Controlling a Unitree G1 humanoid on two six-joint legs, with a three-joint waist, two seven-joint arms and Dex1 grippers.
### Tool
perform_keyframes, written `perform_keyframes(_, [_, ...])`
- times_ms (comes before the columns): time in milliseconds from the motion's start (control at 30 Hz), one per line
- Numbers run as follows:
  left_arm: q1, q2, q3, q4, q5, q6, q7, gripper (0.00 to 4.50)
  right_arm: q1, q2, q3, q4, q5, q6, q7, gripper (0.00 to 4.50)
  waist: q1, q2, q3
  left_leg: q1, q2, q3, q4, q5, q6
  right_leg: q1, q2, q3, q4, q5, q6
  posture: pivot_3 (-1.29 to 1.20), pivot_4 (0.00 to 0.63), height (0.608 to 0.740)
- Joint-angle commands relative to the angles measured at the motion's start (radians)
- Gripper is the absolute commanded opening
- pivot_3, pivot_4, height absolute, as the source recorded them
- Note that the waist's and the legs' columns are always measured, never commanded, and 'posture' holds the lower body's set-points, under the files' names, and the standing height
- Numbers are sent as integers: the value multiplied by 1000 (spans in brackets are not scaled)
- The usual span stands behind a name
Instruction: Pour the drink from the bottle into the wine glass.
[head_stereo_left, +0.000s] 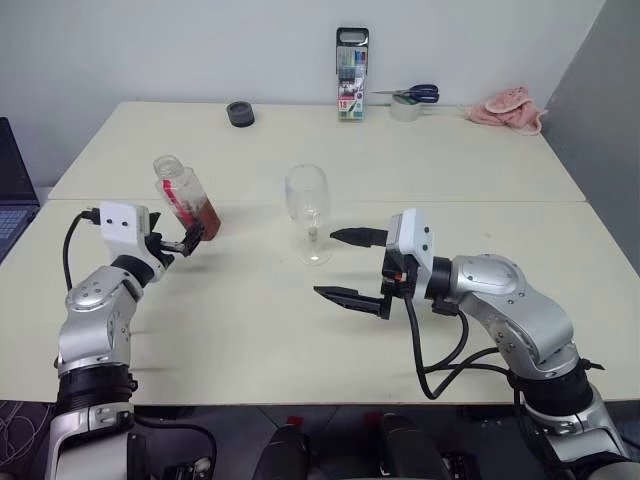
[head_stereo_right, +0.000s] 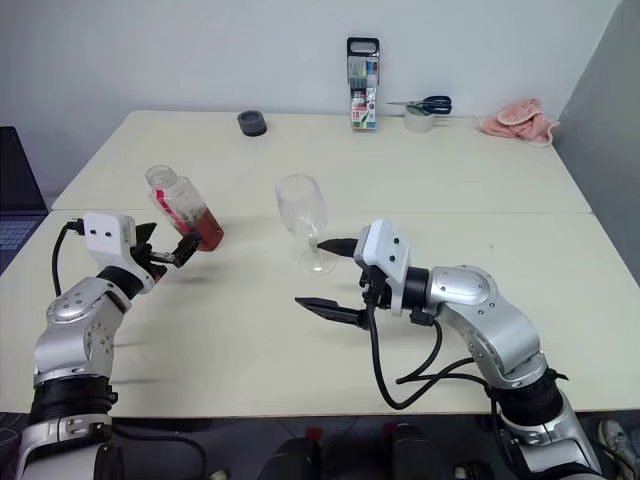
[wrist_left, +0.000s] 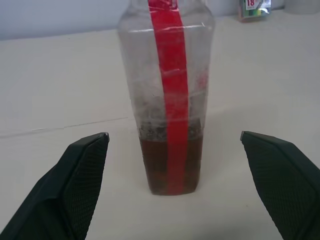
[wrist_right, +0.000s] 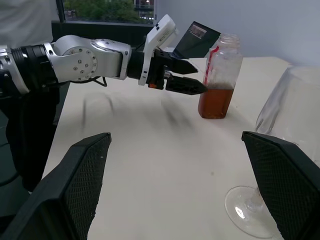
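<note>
My left gripper is next to grab the bottle by the flat sides of its lower body (head_stereo_left: 197, 210) so that it can pour. The bottle's neck is round and its shoulders slope.
The bottle (head_stereo_left: 183, 192) stands on the table at the left, clear plastic with a red label strip and an uncapped mouth. The amber drink (head_stereo_left: 206, 219) fills its lower third. My left gripper (head_stereo_left: 183, 241) is open just short of the bottle, which sits ahead between its fingers (wrist_left: 82, 170) in the left wrist view. The wine glass (head_stereo_left: 308, 207) stands empty at the table's middle. My right gripper (head_stereo_left: 328, 265) is open and level, pointing left, with its far finger close to the glass stem and nothing between its jaws. The right wrist view shows the glass foot (wrist_right: 248, 212) and the bottle (wrist_right: 218, 75).
Along the table's far edge are a black round object (head_stereo_left: 240, 113), a tall marker pack (head_stereo_left: 352, 75), scissors (head_stereo_left: 412, 95) lying on a tape roll, and a pink cloth (head_stereo_left: 508, 108). A laptop (head_stereo_left: 10, 195) sits off the left edge.
</note>
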Motion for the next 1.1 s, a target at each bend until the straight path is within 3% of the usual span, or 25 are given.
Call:
perform_keyframes(33, [-43, 31, 4, 44, 12, -36, -19, 4500, -20, -2, -16, -41, 20, -2, -7, 4466, 0, 0, 0, 0, 0, 0, 0, 0, 0, 0, 0, 0, 0, 0, 0, 0, 150, 740])
perform_keyframes(767, [-265, 71, -60, 394, 85, -193, -132, 4500, -85, 48, -34, -27, 22, -27, -60, 4466, -8, 0, 0, -1, 0, 0, 0, 0, 0, -1, 0, 0, 1, 0, 0, 0, 150, 740])
perform_keyframes(867, [-286, 66, -63, 430, 88, -217, -138, 3883, -90, 53, -35, -25, 21, -24, -62, 4500, -8, 0, 0, -1, 0, -1, 0, 0, 0, -1, 0, -1, 1, 0, 0, 0, 150, 740])
perform_keyframes(1100, [-314, 55, -65, 459, 81, -235, -149, 1803, -91, 51, -32, -31, 23, -22, -74, 4500, -10, 0, 0, -1, 0, -1, 0, 0, 0, -1, 0, -1, 1, 0, 0, 0, 150, 740])
